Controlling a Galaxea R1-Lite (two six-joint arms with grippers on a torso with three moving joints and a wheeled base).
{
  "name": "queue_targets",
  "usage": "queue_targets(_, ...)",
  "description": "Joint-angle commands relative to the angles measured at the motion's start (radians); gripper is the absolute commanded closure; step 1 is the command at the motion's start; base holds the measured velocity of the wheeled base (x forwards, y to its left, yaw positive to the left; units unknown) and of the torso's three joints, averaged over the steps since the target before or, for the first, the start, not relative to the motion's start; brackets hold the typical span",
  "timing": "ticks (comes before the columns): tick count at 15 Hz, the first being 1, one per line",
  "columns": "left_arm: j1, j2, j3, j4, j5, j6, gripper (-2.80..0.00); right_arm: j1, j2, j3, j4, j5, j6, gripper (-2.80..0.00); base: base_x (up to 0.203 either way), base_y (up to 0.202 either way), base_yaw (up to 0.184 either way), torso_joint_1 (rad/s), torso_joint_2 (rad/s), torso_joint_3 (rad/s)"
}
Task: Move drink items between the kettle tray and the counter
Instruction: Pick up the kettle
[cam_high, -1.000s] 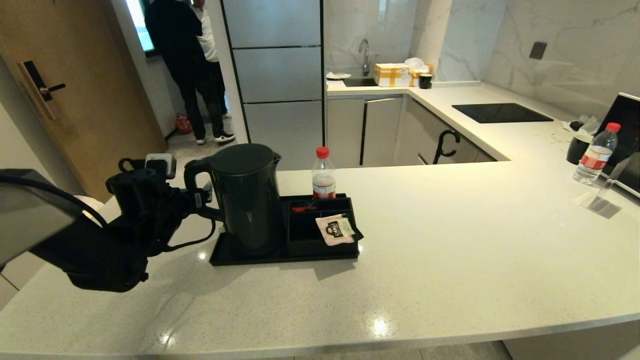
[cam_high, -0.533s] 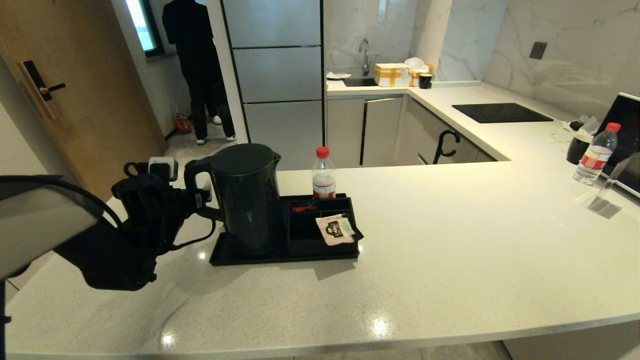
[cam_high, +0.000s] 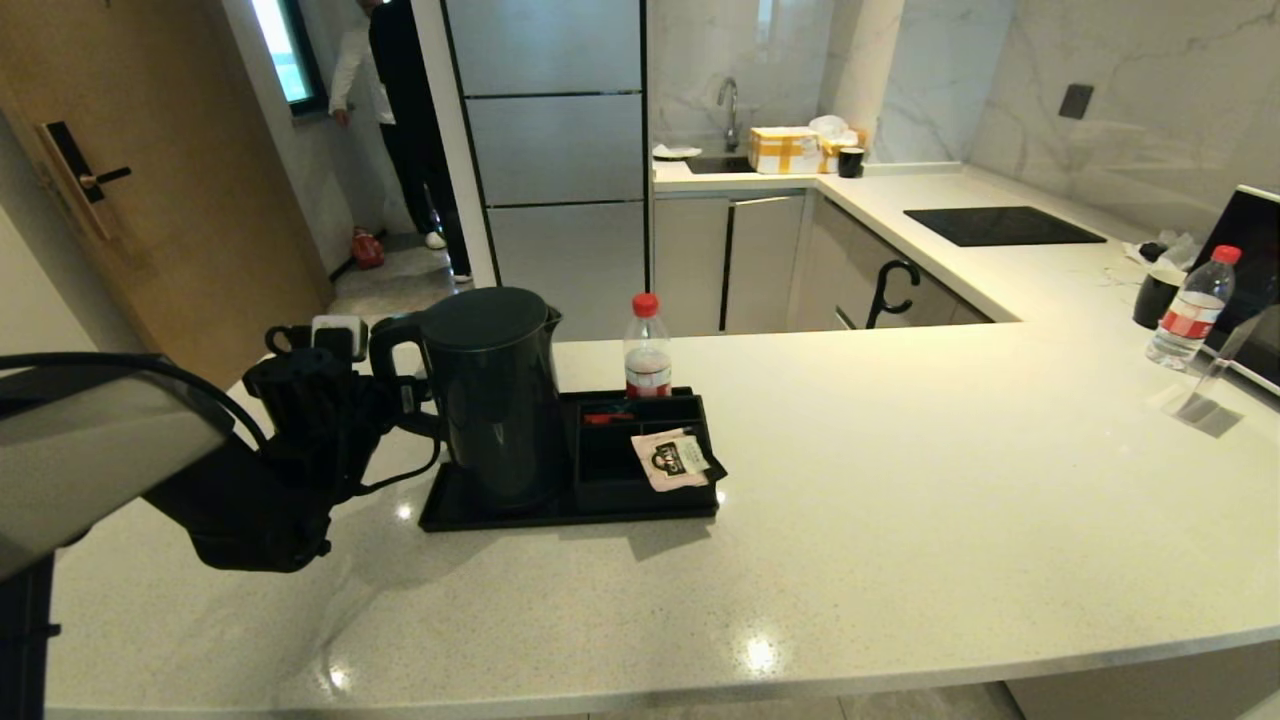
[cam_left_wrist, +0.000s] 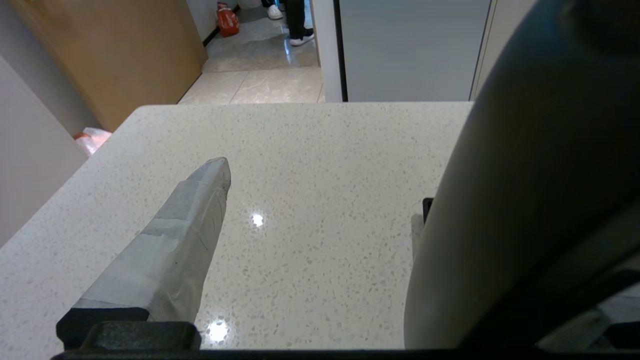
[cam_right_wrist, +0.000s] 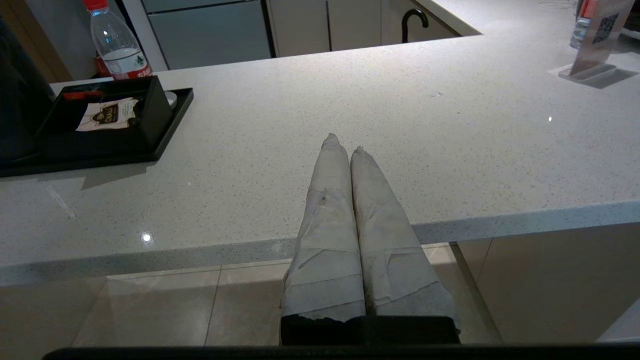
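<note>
The loop handle of the black kettle fills the space beside my left gripper's taped fingertip. My left gripper should close now, as it would hold the handle.
The tall black kettle stands on the left part of the black kettle tray, its loop handle facing left. A whitish-pink sachet lies on the tray's right compartments, also seen as the sachet in the right wrist view. My left gripper is open, level with the handle and right beside it. In the left wrist view one taped finger shows over the counter; the kettle hides the other finger. My right gripper is shut and empty, near the counter's front edge.
A red-capped bottle stands just behind the tray, and a small red item lies in a back compartment. A second bottle, a clear stand and a black hob are far right. The counter stretches wide to the right.
My left arm has moved right, bringing the open gripper closer to the kettle handle. The person in the background doorway has shifted. Kettle, sachet and right gripper are unmoved.
</note>
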Motion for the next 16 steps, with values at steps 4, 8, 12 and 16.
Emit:
queue_targets(4,0.0,-0.003,-0.014,-0.006,0.008,0.001,-2.8,0.001,0.0,0.032,-0.001,0.0,0.0,0.0,0.0,0.0,0.0,0.0,0.0,0.0)
queue_targets(8,0.0,0.005,-0.019,-0.008,0.018,0.002,0.0,0.001,0.002,0.032,-0.001,0.0,0.0,0.0,0.0,0.0,0.0,0.0,0.0,0.0)
queue_targets(12,-0.001,-0.001,-0.016,-0.009,0.019,0.001,0.0,0.001,0.001,0.032,-0.001,0.0,0.0,0.0,0.0,0.0,0.0,0.0,0.0,0.0)
queue_targets(16,-0.009,-0.014,-0.031,-0.008,0.02,0.001,0.0,0.001,0.0,0.032,-0.001,0.0,0.0,0.0,0.0,0.0,0.0,0.0,0.0,0.0)
